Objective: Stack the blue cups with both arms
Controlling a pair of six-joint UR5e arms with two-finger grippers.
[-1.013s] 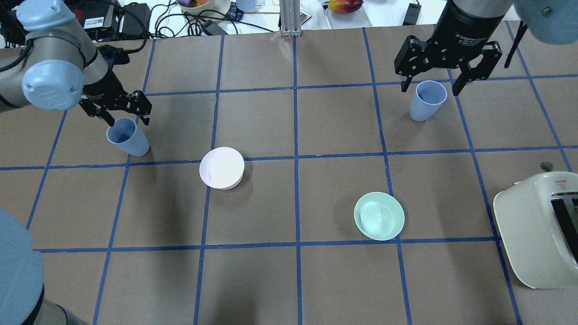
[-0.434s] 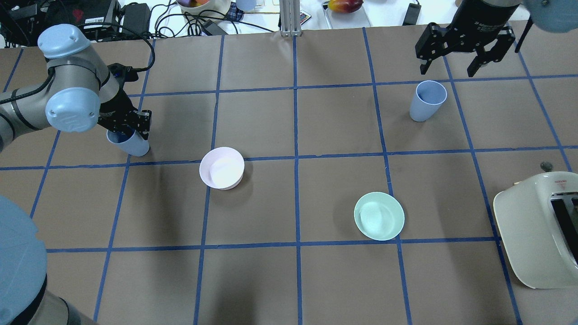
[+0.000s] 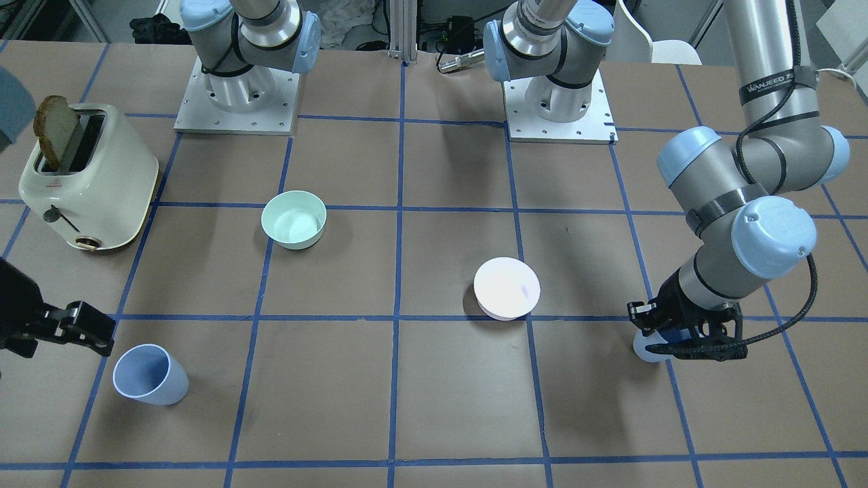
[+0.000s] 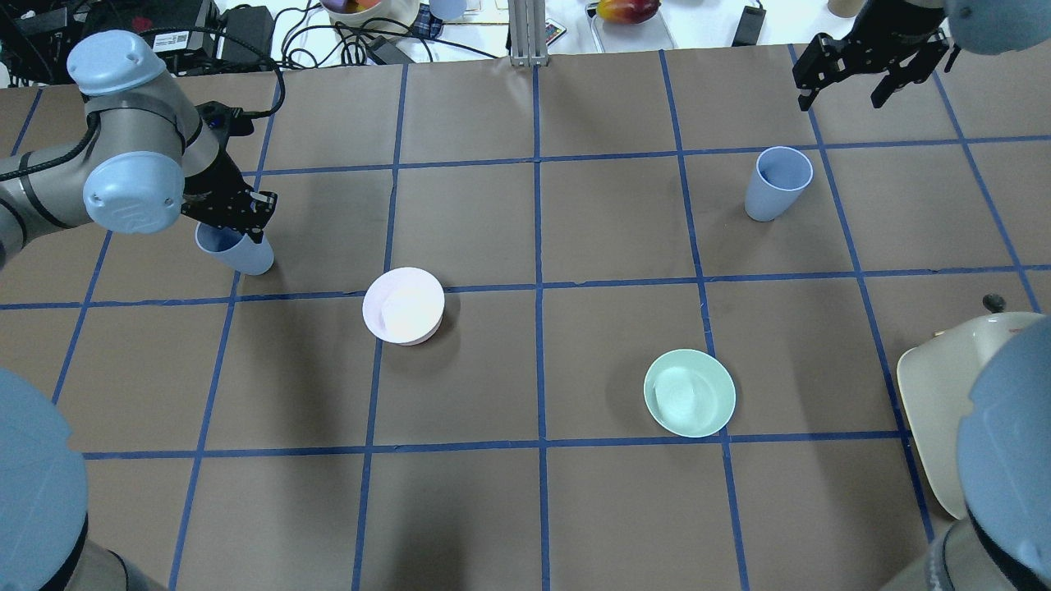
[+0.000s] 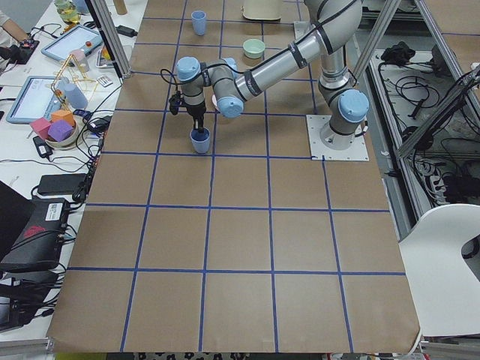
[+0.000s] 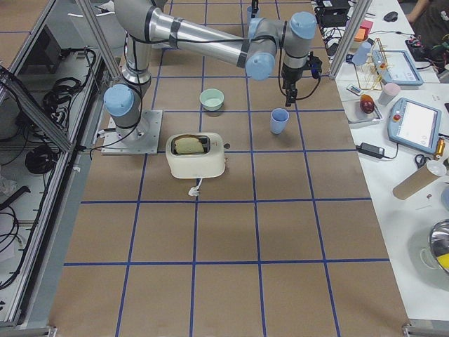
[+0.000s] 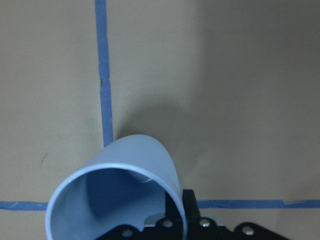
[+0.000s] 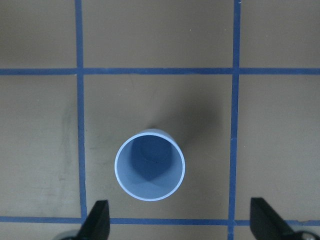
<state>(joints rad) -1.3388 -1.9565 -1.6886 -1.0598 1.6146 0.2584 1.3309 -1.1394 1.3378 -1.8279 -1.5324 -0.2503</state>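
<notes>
My right gripper needs to stack the second blue cup inside the other blue cup [image 3: 651, 348], so next it needs to pinch the second cup by its rim [image 3: 140, 346].
One blue cup [image 4: 245, 254] stands at the far left of the table, also seen in the front view [image 3: 644, 350]. My left gripper [image 4: 236, 215] is down on it. In the left wrist view the cup's wall [image 7: 150, 165] sits between the fingers, one finger [image 7: 188, 204] just outside it, so the gripper is shut on the rim. The other blue cup [image 4: 777, 184] stands upright at the far right. My right gripper [image 4: 846, 75] is open, raised and behind this cup. In the right wrist view this cup [image 8: 150, 166] lies below the wide-apart fingertips [image 8: 98, 222].
A pale pink bowl [image 4: 404, 305] and a mint-green bowl [image 4: 690, 392] sit mid-table between the cups. A cream toaster [image 3: 88, 177] with a bread slice stands at the right edge. My right arm's elbow [image 4: 1006, 427] overhangs it. Cables and clutter lie beyond the far edge.
My left gripper came down over the left cup and closed on its rim. My right gripper, still open, sank and drew back from the right cup toward the far edge.
</notes>
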